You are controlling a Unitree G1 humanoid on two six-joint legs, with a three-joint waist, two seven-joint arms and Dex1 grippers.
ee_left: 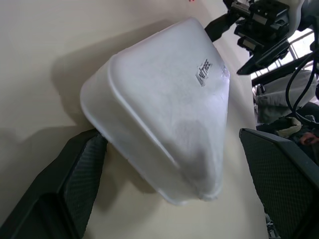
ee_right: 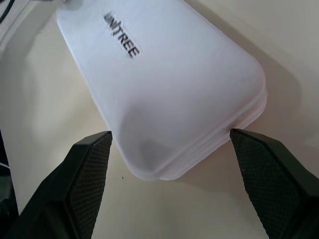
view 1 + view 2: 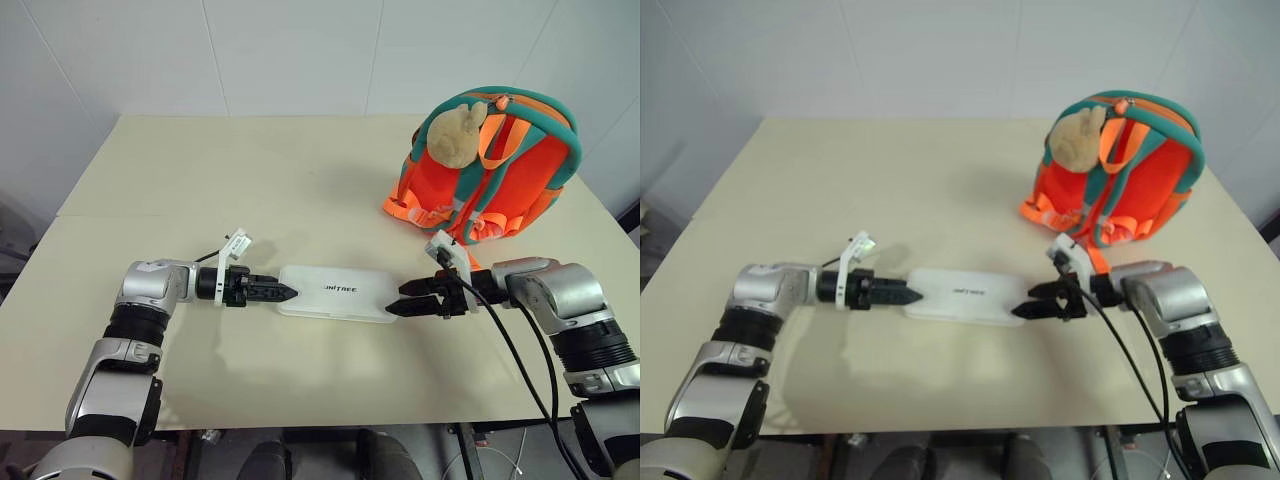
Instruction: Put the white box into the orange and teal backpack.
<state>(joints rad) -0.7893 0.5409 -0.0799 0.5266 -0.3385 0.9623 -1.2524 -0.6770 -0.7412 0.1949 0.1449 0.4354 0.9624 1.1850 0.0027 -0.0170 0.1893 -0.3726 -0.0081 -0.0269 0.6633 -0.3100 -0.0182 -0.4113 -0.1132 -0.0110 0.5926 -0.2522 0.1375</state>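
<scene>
My left gripper should move about 3 cm toward the middle of the white box and about 1 cm down before it closes on the box, since its fingertips reach only just past the box's rounded end.
The white box (image 3: 335, 292) lies flat on the table near its front edge, dark lettering facing up. My left gripper (image 3: 285, 291) is at the box's left end and my right gripper (image 3: 395, 298) is at its right end, both pointing inward. In the left wrist view the open fingers (image 1: 82, 179) straddle the box's rounded end (image 1: 164, 114). In the right wrist view the open fingers (image 2: 92, 164) flank the other end (image 2: 174, 99) with small gaps. The orange and teal backpack (image 3: 500, 170) stands upright at the back right, a tan plush toy (image 3: 455, 135) hanging on it.
The cream table (image 3: 250, 180) stretches back to a white wall. Black cables (image 3: 520, 350) trail from my right wrist over the table's front edge. Orange webbing loops (image 3: 410, 210) lie at the backpack's foot, just behind my right gripper.
</scene>
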